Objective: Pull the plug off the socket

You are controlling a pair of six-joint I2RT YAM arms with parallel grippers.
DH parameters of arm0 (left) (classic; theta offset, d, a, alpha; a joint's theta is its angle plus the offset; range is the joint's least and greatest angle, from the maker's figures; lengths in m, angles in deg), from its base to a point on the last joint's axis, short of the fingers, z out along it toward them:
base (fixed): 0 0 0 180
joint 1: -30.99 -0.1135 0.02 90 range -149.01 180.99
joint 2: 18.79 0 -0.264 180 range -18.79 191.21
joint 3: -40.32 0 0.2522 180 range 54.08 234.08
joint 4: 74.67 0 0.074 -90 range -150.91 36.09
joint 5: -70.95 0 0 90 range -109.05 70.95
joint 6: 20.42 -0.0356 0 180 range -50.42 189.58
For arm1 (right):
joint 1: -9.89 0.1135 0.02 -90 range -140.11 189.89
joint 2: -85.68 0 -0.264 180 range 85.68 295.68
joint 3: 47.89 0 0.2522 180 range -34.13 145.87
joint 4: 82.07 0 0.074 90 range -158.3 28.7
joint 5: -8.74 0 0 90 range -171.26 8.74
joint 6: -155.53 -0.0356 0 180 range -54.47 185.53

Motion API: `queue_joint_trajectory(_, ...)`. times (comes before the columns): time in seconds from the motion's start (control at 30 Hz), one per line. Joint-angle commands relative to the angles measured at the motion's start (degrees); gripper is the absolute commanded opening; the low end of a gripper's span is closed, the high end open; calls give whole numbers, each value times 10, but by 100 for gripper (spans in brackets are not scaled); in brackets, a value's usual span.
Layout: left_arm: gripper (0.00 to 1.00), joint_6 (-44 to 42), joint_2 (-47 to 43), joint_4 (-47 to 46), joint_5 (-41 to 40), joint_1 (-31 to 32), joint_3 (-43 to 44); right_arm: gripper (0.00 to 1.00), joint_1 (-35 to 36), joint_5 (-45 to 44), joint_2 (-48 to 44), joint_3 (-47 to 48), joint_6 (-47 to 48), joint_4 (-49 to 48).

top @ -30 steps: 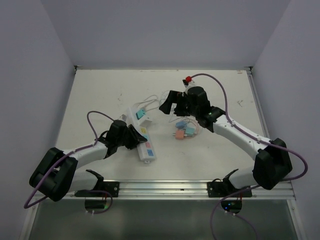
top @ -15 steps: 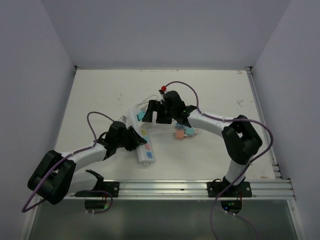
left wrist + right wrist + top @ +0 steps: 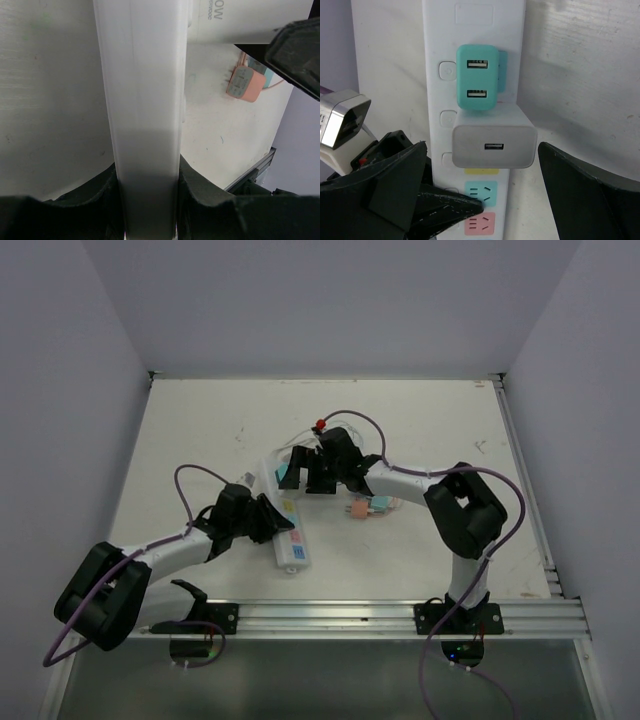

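My right gripper should close on the charger now. The outer end of the white charger is between my fingers, with one finger on each side of it.
The socket point(image 3: 293, 540) is a long white power strip lying on the table, with teal and pink outlet faces point(image 3: 481, 192). My left gripper point(image 3: 268, 520) is shut on its sides near the middle; the strip's white wall point(image 3: 142, 100) fills the space between the jaws of that gripper point(image 3: 146, 200). Two plugs sit side by side in the strip: a teal USB charger point(image 3: 477, 77) and a white USB charger point(image 3: 494, 140). My right gripper point(image 3: 483, 150) hangs open over the white charger, one finger on each side, touching nothing. From above, the teal charger point(image 3: 283, 473) shows beside the right gripper point(image 3: 305, 472).
A small heap of loose orange and teal plugs point(image 3: 365, 507) with thin cords lies right of the strip; one orange plug point(image 3: 243, 82) shows in the left wrist view. Grey walls close in the table on three sides. A metal rail point(image 3: 330, 615) runs along the near edge.
My right arm has swung left from above the loose plugs to the strip's far end, still open. The left gripper and the strip have stayed put.
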Motion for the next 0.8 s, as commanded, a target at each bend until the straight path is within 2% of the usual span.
queue_joint_trajectory(0.0,0,-29,-6,12,9,0,-16,97,3,10,10,25,0,-22)
queue_joint_trajectory(0.2,0,-32,-10,11,11,0,-21,93,2,10,14,27,9,-22)
queue_joint_trajectory(0.4,0,-32,-15,10,12,0,-28,77,2,18,16,30,6,-34)
queue_joint_trajectory(0.5,0,-32,-18,7,11,0,-31,60,2,23,15,29,6,-36)
queue_joint_trajectory(0.53,0,-32,-18,7,11,0,-32,52,2,24,15,28,6,-37)
queue_joint_trajectory(0.6,1,-32,-18,4,11,0,-33,42,2,29,16,25,4,-41)
queue_joint_trajectory(0.63,4,-31,-18,3,10,0,-34,32,2,30,16,22,3,-42)
queue_joint_trajectory(0.7,13,-29,-20,-3,10,0,-35,22,2,33,14,14,3,-44)
queue_joint_trajectory(0.73,18,-27,-21,-4,9,0,-35,13,2,33,12,11,3,-46)
queue_joint_trajectory(0.77,26,-26,-22,-6,8,0,-35,10,2,34,10,4,3,-48)
